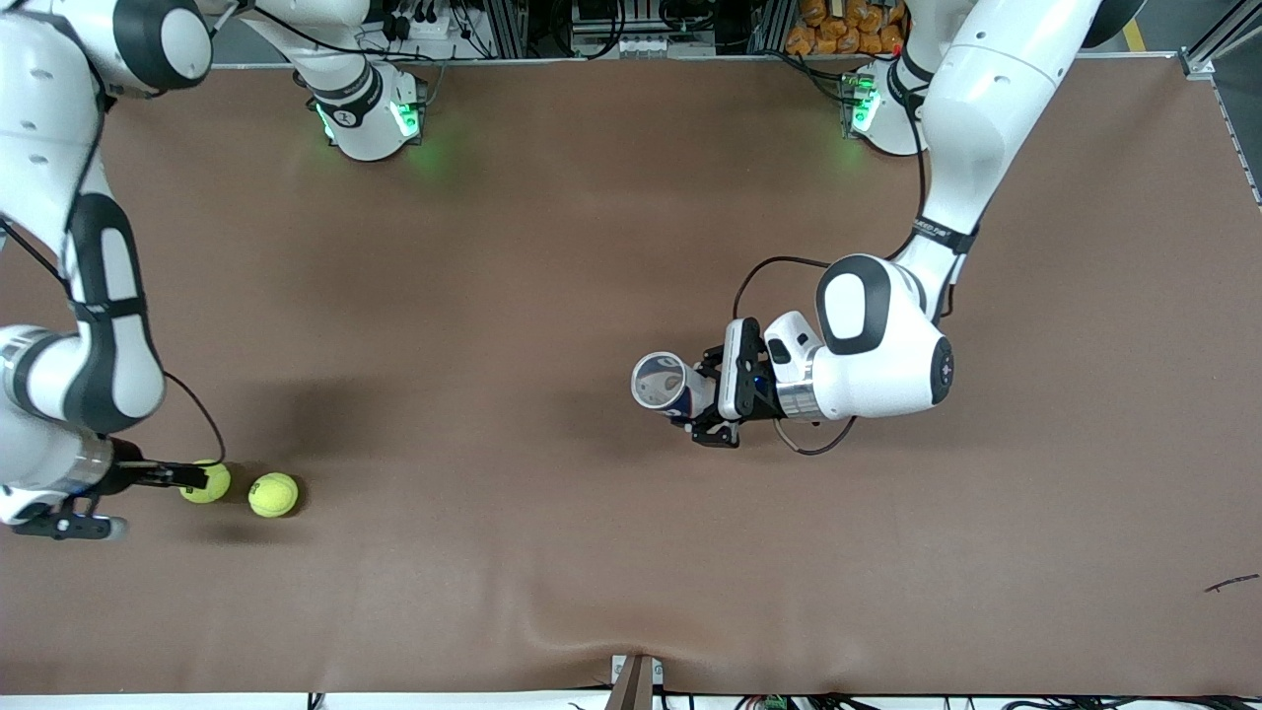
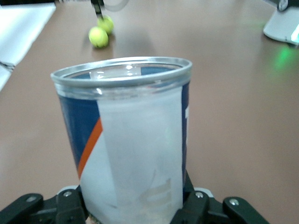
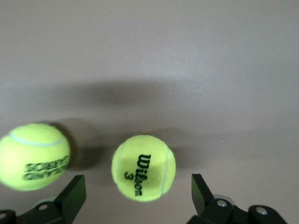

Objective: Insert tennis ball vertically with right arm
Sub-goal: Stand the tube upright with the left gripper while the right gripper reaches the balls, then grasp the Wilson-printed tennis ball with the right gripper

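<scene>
My right gripper is going to grab around the Wilson 3 tennis ball's middle [image 1: 203, 485] next. Then it can insert the ball vertically into the can [image 1: 663, 383].
Two yellow tennis balls lie on the brown table at the right arm's end: one [image 1: 273, 494] in the open, the other [image 1: 209, 483] partly under a finger. My right gripper [image 1: 153, 503] is open and empty, low beside them. In the right wrist view a ball marked "Wilson 3" [image 3: 143, 168] sits between and just ahead of the spread fingertips [image 3: 74, 186], with the second ball [image 3: 33, 156] outside them. My left gripper [image 1: 705, 399] is shut on a blue, white and orange ball can [image 1: 663, 383], held tilted with its open mouth angled up [image 2: 126, 135] and to the side.
The two arm bases [image 1: 370, 113] [image 1: 873, 108] stand at the table's back edge. A small dark scrap [image 1: 1232, 583] lies near the front at the left arm's end. A bracket [image 1: 636, 680] sticks up at the front edge. Both balls [image 2: 98, 37] show far off in the left wrist view.
</scene>
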Available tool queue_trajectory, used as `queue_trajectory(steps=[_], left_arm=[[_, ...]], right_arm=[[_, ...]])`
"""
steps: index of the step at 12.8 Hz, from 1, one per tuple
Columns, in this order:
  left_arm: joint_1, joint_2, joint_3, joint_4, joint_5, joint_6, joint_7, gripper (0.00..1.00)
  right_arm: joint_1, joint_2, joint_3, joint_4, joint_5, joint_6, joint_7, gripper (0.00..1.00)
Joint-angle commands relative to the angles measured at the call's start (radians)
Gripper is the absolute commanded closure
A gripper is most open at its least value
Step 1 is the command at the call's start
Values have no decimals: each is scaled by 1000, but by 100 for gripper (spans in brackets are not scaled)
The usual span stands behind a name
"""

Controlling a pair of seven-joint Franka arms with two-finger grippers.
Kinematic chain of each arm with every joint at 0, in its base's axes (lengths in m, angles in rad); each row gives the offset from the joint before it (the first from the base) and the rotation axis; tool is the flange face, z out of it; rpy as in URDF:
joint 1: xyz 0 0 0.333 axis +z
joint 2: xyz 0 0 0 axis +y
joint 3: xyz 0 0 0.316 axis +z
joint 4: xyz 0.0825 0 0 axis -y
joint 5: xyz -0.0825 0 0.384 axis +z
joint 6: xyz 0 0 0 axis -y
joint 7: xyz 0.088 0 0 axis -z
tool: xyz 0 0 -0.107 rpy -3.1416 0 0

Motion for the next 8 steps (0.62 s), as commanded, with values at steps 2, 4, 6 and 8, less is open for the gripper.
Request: queue_trajectory(steps=[2, 4, 6, 8], left_arm=[[-39, 83, -14, 12, -368, -6, 293, 30], [-73, 121, -14, 12, -512, -6, 427, 30], [-115, 159, -14, 14, -635, -6, 490, 30], [-168, 170, -13, 9, -738, -6, 516, 30]], right_arm=[[-41, 52, 13, 19, 7, -2, -12, 0], [-44, 69, 13, 16, 8, 24, -7, 0], [-33, 80, 13, 16, 13, 45, 64, 29], [-27, 77, 14, 19, 14, 44, 98, 46]])
